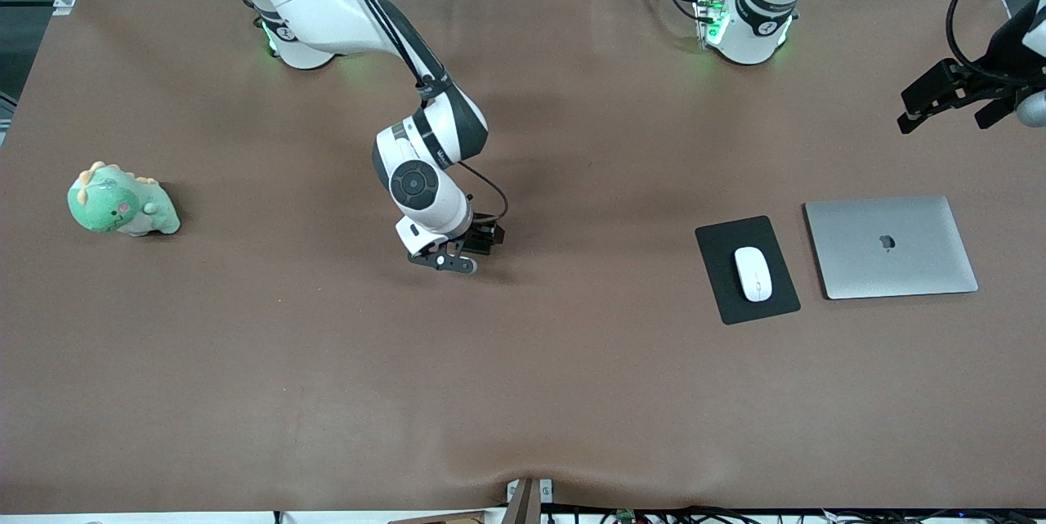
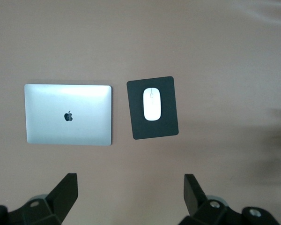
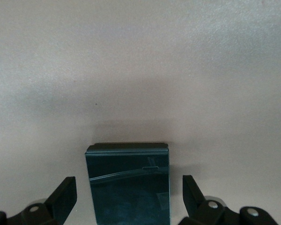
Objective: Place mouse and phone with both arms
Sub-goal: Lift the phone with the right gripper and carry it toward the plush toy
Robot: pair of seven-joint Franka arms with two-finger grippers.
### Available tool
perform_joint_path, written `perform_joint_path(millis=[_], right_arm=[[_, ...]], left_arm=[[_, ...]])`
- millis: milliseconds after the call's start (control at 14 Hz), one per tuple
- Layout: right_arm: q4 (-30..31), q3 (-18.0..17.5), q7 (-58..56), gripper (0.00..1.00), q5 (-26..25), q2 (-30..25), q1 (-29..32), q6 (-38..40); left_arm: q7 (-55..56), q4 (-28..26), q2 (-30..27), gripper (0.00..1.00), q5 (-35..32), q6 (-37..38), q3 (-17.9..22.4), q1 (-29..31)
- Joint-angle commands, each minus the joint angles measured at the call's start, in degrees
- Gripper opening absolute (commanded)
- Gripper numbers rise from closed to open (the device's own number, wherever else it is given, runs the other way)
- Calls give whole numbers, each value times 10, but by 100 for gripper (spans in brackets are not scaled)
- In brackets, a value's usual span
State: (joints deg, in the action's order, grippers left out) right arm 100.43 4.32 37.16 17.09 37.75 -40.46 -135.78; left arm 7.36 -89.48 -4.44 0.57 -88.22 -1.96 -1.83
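Note:
My right gripper will next grab the black phone with its glossy screen (image 3: 129,194) by the phone's long side edges, so the screen stays uncovered.
The black glossy phone (image 3: 129,185) lies flat on the brown table near its middle. My right gripper (image 3: 129,187) is low over it, open, with one finger on each side and a gap between each finger and the phone. In the front view the right gripper (image 1: 456,257) hides the phone. The white mouse (image 1: 753,273) rests on a black mouse pad (image 1: 719,283) toward the left arm's end, and also shows in the left wrist view (image 2: 152,104). My left gripper (image 1: 944,111) is open and empty, raised high over that end of the table (image 2: 130,187).
A closed silver laptop (image 1: 891,246) lies beside the mouse pad, toward the left arm's end; it also shows in the left wrist view (image 2: 68,115). A green plush dinosaur (image 1: 121,201) sits at the right arm's end of the table.

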Motion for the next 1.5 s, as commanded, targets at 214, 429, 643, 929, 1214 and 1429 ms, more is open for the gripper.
perform_joint_path(millis=[214,429,643,929,1214,1429], right_arm=[[-2,6,23,100,14,16,-20,-18],[0,7,22,79,7,16,-22,-19],[18,7,21,46,7,16,-22,-44],[17,8,21,0,7,1,-11,-23],[19,10,21,0,7,-49,24,68],[29,10,8,0,6,-83,70,121]], left_arm=[[-13,-8,-2,100,1,4,5,-1],[-13,-8,-1,100,1,4,5,0],[-12,-7,5,100,1,2,5,-1],[-13,-8,5,100,1,3,5,2],[-12,-8,16,100,1,-6,5,2],[-12,-8,22,100,0,-12,4,2]])
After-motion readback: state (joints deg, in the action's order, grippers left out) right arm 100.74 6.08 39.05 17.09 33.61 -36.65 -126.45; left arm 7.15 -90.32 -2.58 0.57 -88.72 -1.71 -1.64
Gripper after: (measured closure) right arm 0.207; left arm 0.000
